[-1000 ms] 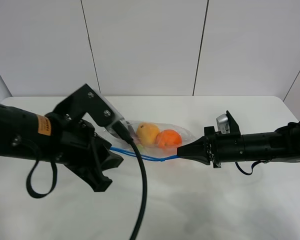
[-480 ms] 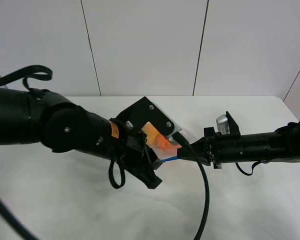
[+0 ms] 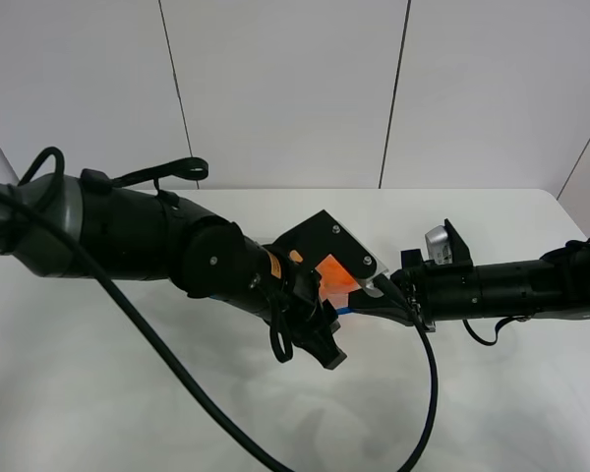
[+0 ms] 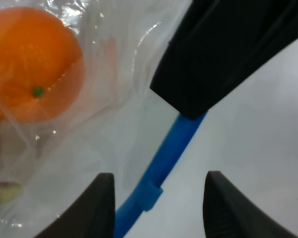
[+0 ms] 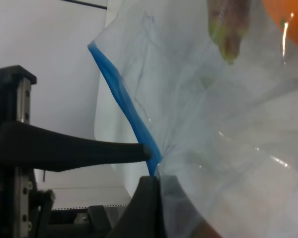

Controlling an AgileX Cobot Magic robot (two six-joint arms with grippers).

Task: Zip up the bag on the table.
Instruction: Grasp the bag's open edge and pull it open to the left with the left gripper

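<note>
I should zip up the bag next, so I need to take hold of the blue zip strip [image 4: 161, 163] by its slider [image 4: 149, 194] with my left gripper.
The clear plastic bag [image 4: 114, 99] lies on the white table [image 3: 128, 393], mostly hidden under my left arm in the high view. Its orange [image 3: 332, 273] shows, also in the left wrist view [image 4: 35, 64]. The blue zip strip [image 4: 161, 163] runs between my left gripper's [image 4: 159, 181] two fingers, which stand apart around it, close to the slider [image 4: 149, 194]. My right gripper [image 5: 153, 181] is shut on the strip's end [image 5: 124, 99]. In the high view the left gripper [image 3: 346, 300] nearly meets the right gripper [image 3: 374, 298]. An eggplant's green stem [image 5: 228, 29] shows through the plastic.
White wall panels [image 3: 285, 88] stand behind the table's far edge. My left arm's black cable [image 3: 177, 393] loops over the table's front. Bare tabletop lies to the far left and along the front right.
My left gripper has swept right along the blue zip strip, from the bag's left end to just beside the right gripper, and its arm now covers the bag. The right arm has not moved.
</note>
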